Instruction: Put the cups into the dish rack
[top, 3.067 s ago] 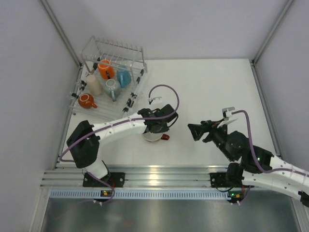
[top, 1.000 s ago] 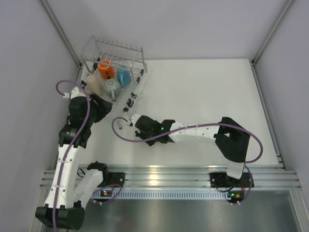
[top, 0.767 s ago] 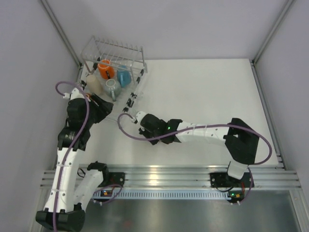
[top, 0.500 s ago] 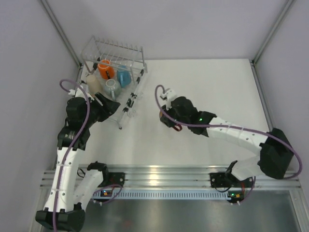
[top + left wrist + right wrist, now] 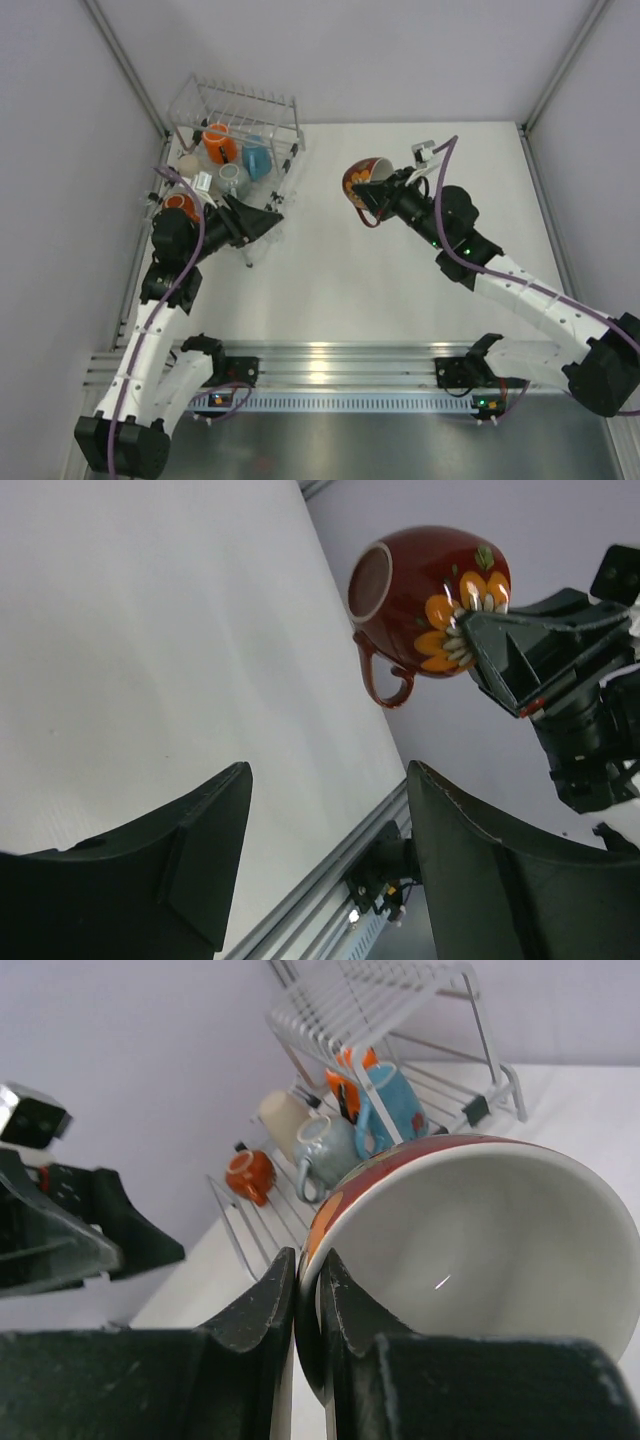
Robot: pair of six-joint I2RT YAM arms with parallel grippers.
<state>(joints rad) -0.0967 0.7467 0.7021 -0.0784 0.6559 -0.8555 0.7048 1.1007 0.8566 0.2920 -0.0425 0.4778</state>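
I will grab the dark red cup by its handle [image 5: 369, 219] next with my left gripper. The cup's rim then stays free to sit upside down in the rack [image 5: 268, 108].
A dark red cup [image 5: 360, 177] with orange flowers, a white inside and a red handle hangs in the air over the table's middle. My right gripper [image 5: 383, 187] is shut on its rim [image 5: 308, 1285], one finger inside and one outside. The left wrist view shows the same cup [image 5: 425, 585] tilted, mouth to the left. The dish rack [image 5: 268, 108] stands at the far left and holds an orange mug [image 5: 220, 143], a light blue mug [image 5: 256, 158], a grey-blue mug [image 5: 233, 180], a beige tumbler [image 5: 188, 163] and a small orange-red cup [image 5: 180, 206]. My left gripper [image 5: 264, 222] is open and empty beside the rack's near right corner.
The white table [image 5: 400, 290] is boxed in by pale walls on the left, back and right. An aluminium rail [image 5: 320, 362] with both arm bases runs along the near edge. The left arm [image 5: 165, 270] lies along the rack's near left side.
The right arm lifted the cup off the table near the rack and swung it up and to the right. The left gripper swung left, toward the rack, and opened wider.
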